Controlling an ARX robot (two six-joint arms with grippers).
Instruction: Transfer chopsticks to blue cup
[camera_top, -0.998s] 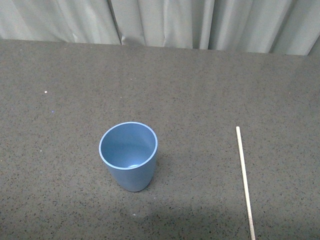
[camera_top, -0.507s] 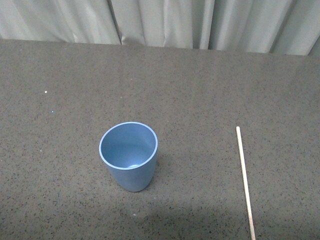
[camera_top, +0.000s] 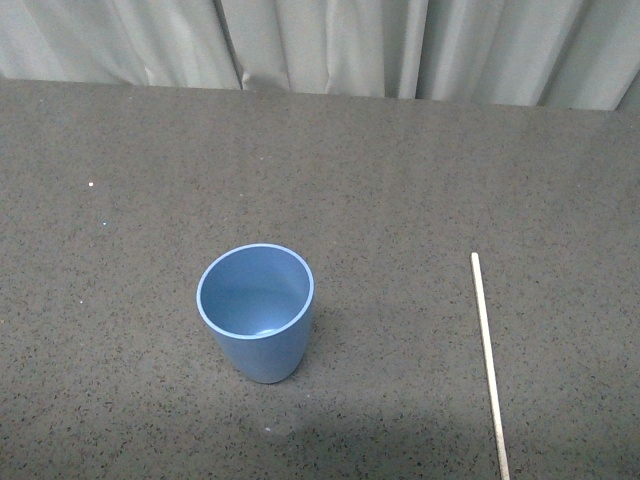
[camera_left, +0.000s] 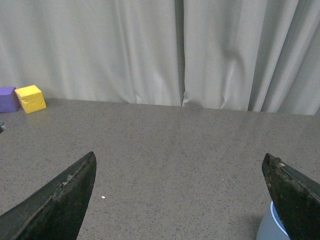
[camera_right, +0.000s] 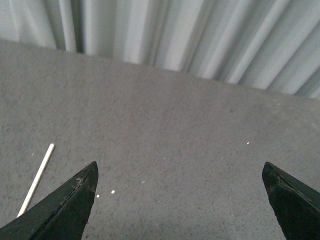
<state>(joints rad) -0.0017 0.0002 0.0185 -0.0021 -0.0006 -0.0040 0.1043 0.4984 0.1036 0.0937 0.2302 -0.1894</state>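
Next, my right gripper grabs the chopstick by the middle of its body (camera_right: 31, 193) to stand the chopstick in the blue cup.
The blue cup (camera_top: 256, 312) stands upright and empty on the dark speckled table (camera_top: 400, 180), left of centre in the front view. The chopstick (camera_top: 489, 363) lies flat to its right, running from mid-table to the front edge. Neither arm shows in the front view. In the left wrist view my left gripper (camera_left: 180, 165) is open and empty, with a sliver of the cup (camera_left: 270, 230) beside one finger. In the right wrist view my right gripper (camera_right: 180, 170) is open and empty, with the chopstick's end (camera_right: 37, 177) beside one finger.
A pale curtain (camera_top: 330, 45) hangs along the table's far edge. A yellow block (camera_left: 31, 98) and a purple block (camera_left: 7, 99) sit by the curtain in the left wrist view.
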